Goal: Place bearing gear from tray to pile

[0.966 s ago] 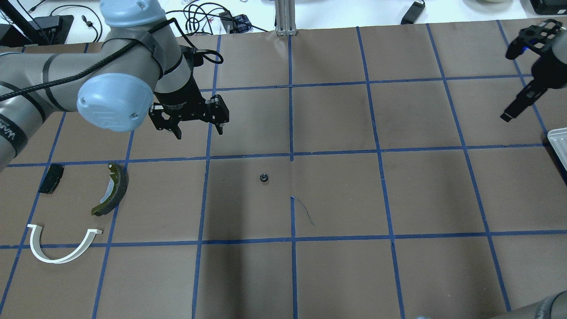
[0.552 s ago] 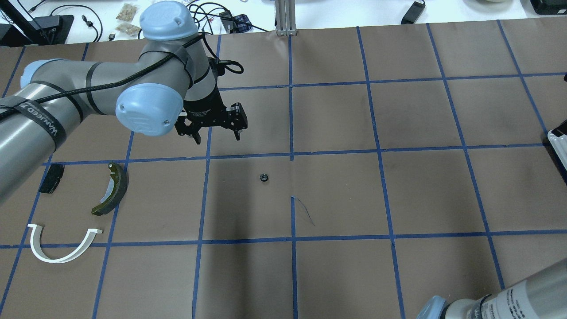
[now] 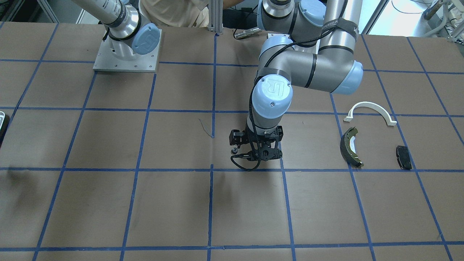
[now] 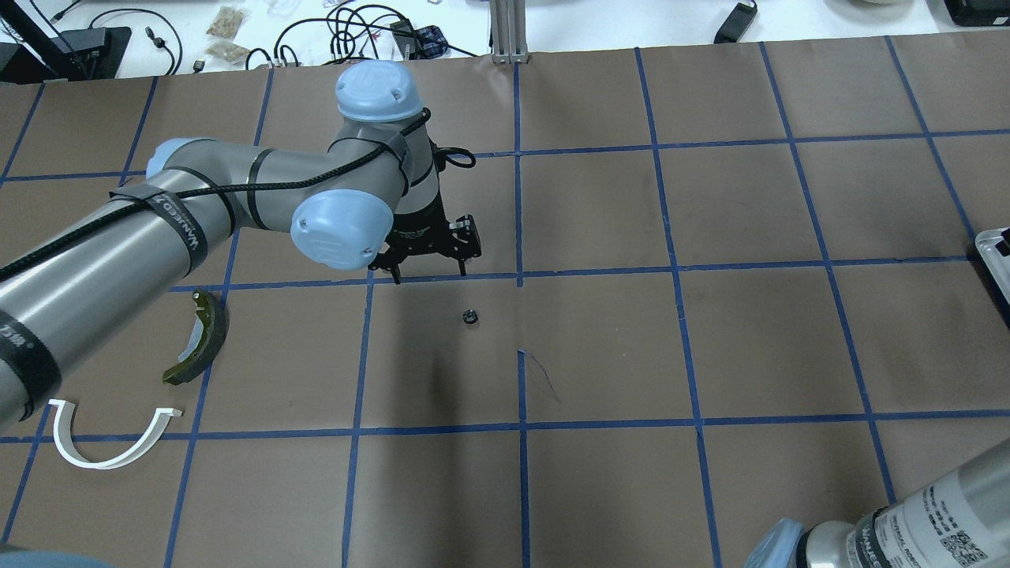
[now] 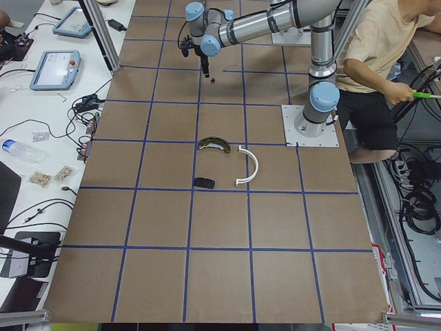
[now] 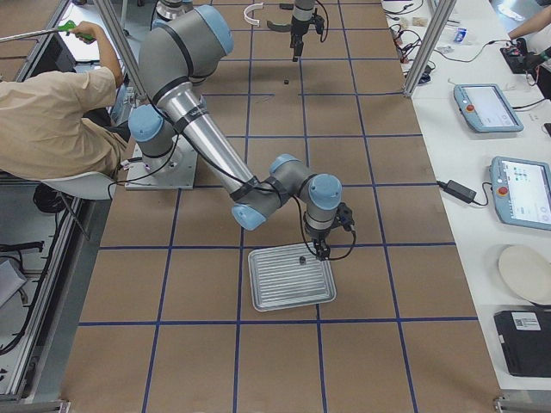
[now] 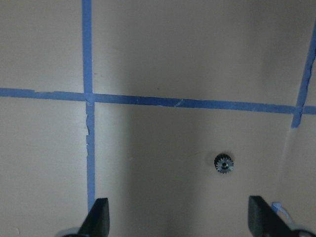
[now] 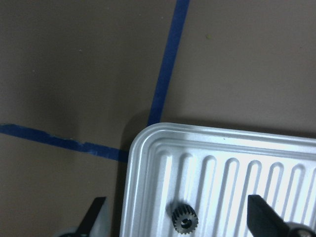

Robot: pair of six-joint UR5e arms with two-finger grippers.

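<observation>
The small black bearing gear needs to be added to the pile, so next my left gripper needs to grab it by its toothed rim [image 3: 234, 150] [image 7: 223, 163].
A small dark bearing gear [image 4: 470, 317] lies on the brown table near its middle, and it also shows in the left wrist view [image 7: 224, 163]. My left gripper [image 4: 428, 274] is open and empty, just behind and to the left of it. A second gear [image 8: 185, 217] lies in the ribbed silver tray [image 8: 222, 148], under my open right gripper [image 8: 177, 228], which shows above the tray [image 6: 291, 277] in the exterior right view. The pile sits at the table's left: an olive brake shoe [image 4: 197, 338], a white arc [image 4: 106, 442] and a black pad [image 3: 404, 157].
Only a sliver of the tray [image 4: 996, 246] shows at the overhead view's right edge. A metal post [image 4: 509, 31] and cables [image 4: 355, 28] stand at the far edge. A seated operator [image 6: 52, 112] is beside the robot's base. Blue tape grids the table.
My left arm has swung right and toward the gear on the table, still open. My right gripper has left the overhead view's upper right.
</observation>
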